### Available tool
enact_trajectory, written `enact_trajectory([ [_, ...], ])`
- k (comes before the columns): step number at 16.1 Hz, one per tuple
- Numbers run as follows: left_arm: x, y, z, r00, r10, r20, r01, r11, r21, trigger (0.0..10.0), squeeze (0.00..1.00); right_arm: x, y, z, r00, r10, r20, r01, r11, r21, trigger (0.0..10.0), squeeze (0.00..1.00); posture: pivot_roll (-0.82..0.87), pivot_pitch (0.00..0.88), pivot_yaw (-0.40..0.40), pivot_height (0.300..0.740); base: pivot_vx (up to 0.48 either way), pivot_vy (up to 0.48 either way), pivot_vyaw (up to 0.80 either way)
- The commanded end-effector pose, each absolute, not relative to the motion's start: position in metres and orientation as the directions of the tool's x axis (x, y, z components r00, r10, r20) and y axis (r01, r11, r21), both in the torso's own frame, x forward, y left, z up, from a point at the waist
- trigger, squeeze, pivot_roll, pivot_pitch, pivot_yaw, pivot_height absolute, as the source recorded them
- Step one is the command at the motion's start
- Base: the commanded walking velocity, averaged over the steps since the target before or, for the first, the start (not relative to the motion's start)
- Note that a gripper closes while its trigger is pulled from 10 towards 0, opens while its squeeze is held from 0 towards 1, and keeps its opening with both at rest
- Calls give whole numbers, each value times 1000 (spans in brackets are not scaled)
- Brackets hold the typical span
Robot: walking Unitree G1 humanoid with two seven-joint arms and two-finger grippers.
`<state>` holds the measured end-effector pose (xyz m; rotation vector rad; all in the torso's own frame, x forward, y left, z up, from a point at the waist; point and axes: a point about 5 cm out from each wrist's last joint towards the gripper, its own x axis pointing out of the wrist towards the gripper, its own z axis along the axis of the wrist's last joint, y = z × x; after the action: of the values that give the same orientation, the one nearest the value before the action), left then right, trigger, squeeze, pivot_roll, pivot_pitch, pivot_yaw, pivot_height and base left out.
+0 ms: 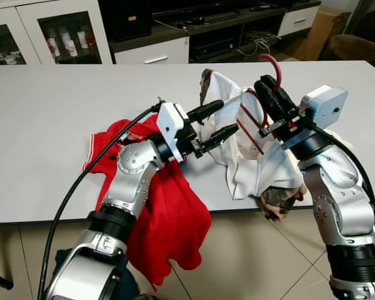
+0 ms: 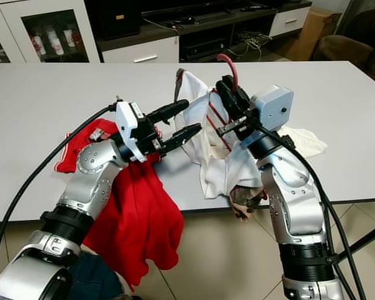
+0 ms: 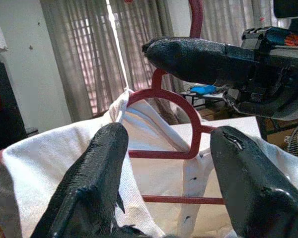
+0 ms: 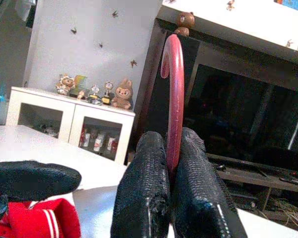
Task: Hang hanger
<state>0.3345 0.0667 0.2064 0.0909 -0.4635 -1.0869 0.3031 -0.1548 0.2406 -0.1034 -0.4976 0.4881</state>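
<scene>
The white shirt's collar edge (image 3: 121, 108) stands up beside the hanger's ring while the rest hangs slack, so my left gripper needs to pinch it next.
A red hanger (image 1: 272, 62) stands off the white table (image 1: 50, 125) with a white shirt (image 1: 250, 159) draped over it. My right gripper (image 1: 267, 85) is shut on the hanger's neck just below the hook (image 4: 175, 89). From the left, my left gripper (image 1: 228, 117) is open, its fingers (image 3: 94, 183) straddling the shirt's collar and the hanger's shoulder bar (image 3: 164, 96) without closing on them. The shirt's lower part trails over the table's front edge.
A red garment (image 1: 169, 219) lies on the table under my left arm and hangs over the front edge. A brown patterned part of the shirt (image 1: 280, 200) sits at the edge. A TV cabinet (image 1: 194, 37) and a glass-door cupboard (image 1: 62, 31) stand behind the table.
</scene>
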Motion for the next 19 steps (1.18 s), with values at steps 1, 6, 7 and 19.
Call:
enact_trajectory([
  [1,332,64,209,356,-882,309,837,448,314,10000,0,299,-151,249,735,491,468,-431,871,-236,0,0,2,21,13,740,0,0,0],
  [6,354,75,205,618,-727,298,677,685,269,10000,0,281,-139,228,685,610,397,-522,792,-317,0,0,3,19,14,740,0,0,0],
  [7,354,78,204,625,-720,302,671,693,262,10000,0,280,-139,226,687,612,393,-523,791,-318,0,0,4,19,14,740,0,0,0],
  [19,346,74,179,593,-796,119,742,598,302,10000,0,275,-141,234,680,592,432,-477,805,-352,0,0,3,17,27,740,0,0,0],
])
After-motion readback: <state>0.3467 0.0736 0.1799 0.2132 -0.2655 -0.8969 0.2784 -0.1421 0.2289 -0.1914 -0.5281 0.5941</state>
